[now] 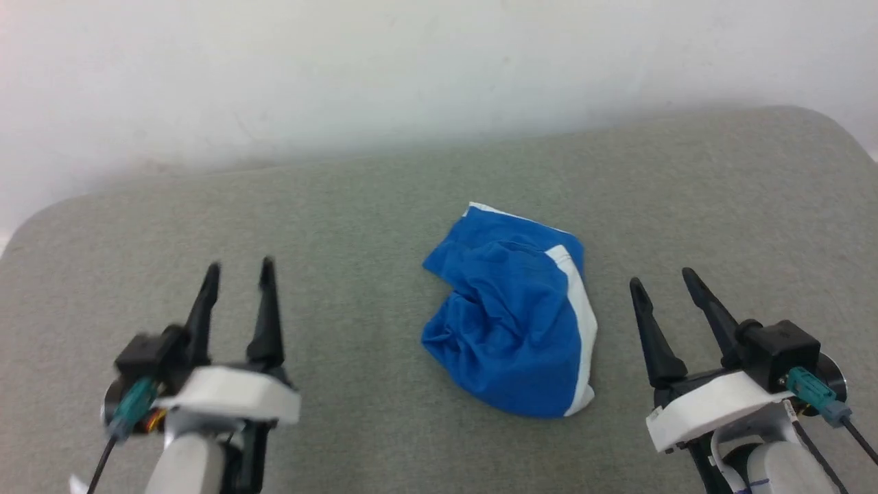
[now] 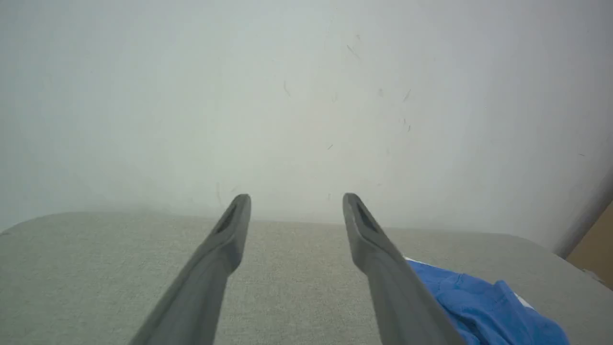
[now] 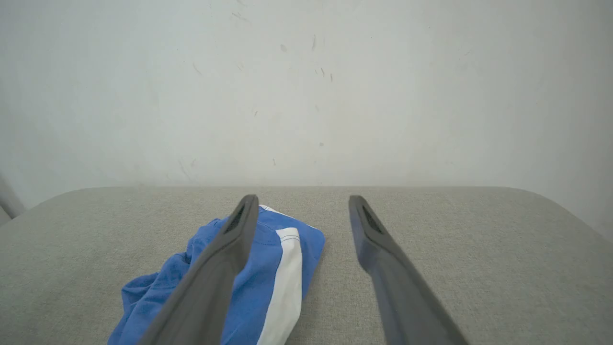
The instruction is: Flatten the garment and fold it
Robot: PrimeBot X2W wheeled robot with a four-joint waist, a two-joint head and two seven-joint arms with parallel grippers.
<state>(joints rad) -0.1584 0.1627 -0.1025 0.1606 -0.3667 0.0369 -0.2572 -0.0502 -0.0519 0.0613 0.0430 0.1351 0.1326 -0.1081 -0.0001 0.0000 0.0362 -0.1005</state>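
My right gripper is to grab the crumpled blue shorts (image 1: 502,321) by their white side stripe (image 1: 582,317) next. Then it can spread them flat.
The garment (image 1: 511,312), bright blue shorts with a white stripe down the right side, lies crumpled in a heap at the middle of the grey padded table (image 1: 357,206). My left gripper (image 1: 238,271) hovers open at the lower left, well clear of the cloth, nothing between its fingers. My right gripper (image 1: 662,278) stands open at the lower right, a short way right of the heap. In the right wrist view the garment (image 3: 268,282) lies partly behind my left finger (image 3: 215,268). In the left wrist view the garment (image 2: 483,306) sits at the lower right, beyond the open gripper (image 2: 296,197).
A pale wall (image 1: 411,75) rises just behind the table's far edge. The table's corners are rounded at the far left and far right. Bare grey surface lies on both sides of the heap. A tan strip (image 2: 596,249) shows beyond the table's right end.
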